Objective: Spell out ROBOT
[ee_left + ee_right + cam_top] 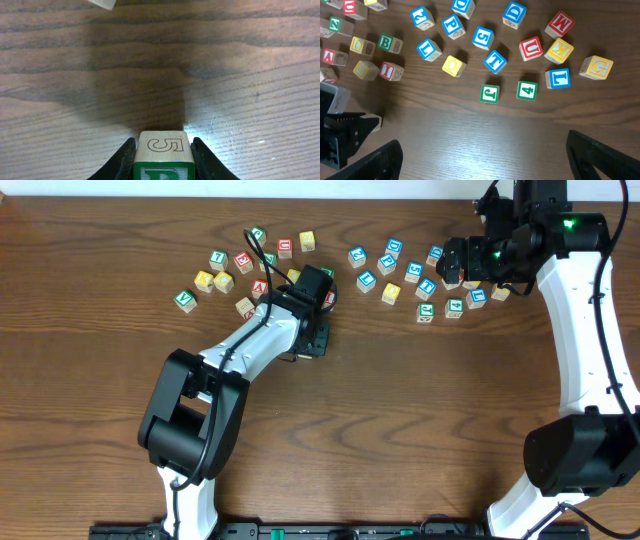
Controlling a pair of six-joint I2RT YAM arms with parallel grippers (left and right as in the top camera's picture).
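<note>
My left gripper opens next, since the held block is just above flat, bare wood.
My left gripper (311, 338) is shut on a wooden block (163, 148) just above the table, below the left cluster. The block has an outlined 5 on top and a green letter on its near face; only the letter's top shows, so I cannot read it. My right gripper (485, 160) is open and empty, high above the right cluster (470, 265). In the right wrist view I see a blue T (495, 61), a yellow O (453, 65) and a green B (386, 42) among several loose blocks.
Several loose letter blocks lie in two clusters along the back, a left one (225, 275) and a right one (410, 275). One block's corner (102, 3) shows ahead of the left gripper. Bare wood (400, 420) fills the front half.
</note>
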